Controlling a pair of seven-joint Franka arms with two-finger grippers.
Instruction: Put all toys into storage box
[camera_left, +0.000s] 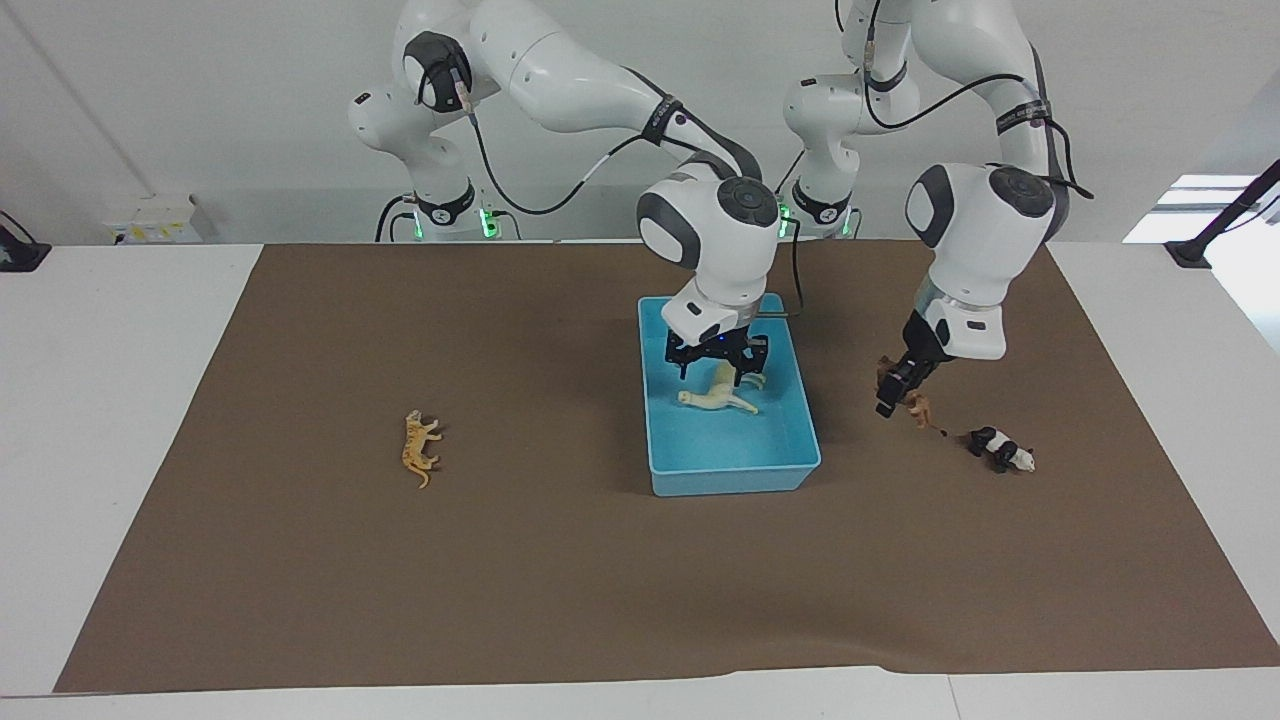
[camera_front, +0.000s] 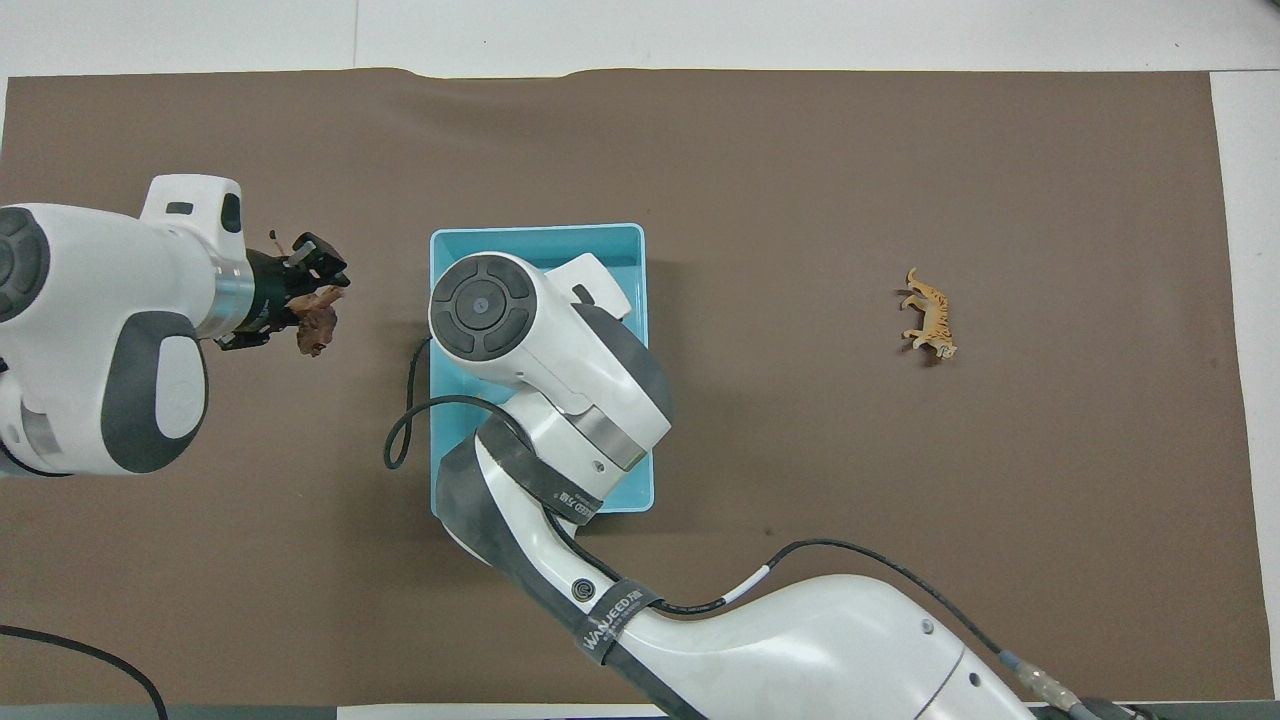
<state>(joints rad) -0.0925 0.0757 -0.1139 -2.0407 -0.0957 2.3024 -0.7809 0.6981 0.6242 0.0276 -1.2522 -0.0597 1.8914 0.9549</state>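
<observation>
The brown lion hangs over the mat outside the box's rim, so I should move the lion over the light blue storage box before opening my left gripper.
The light blue storage box stands mid-table and also shows in the overhead view. The cream long-necked animal lies inside it. My right gripper is open just above that animal, inside the box. My left gripper holds the brown lion in the air, toward the left arm's end; it also shows in the overhead view with the lion at its tips. The panda lies on the mat under my left arm. The orange tiger lies toward the right arm's end.
A brown mat covers the white table. In the overhead view my right arm covers most of the box, and my left arm hides the panda.
</observation>
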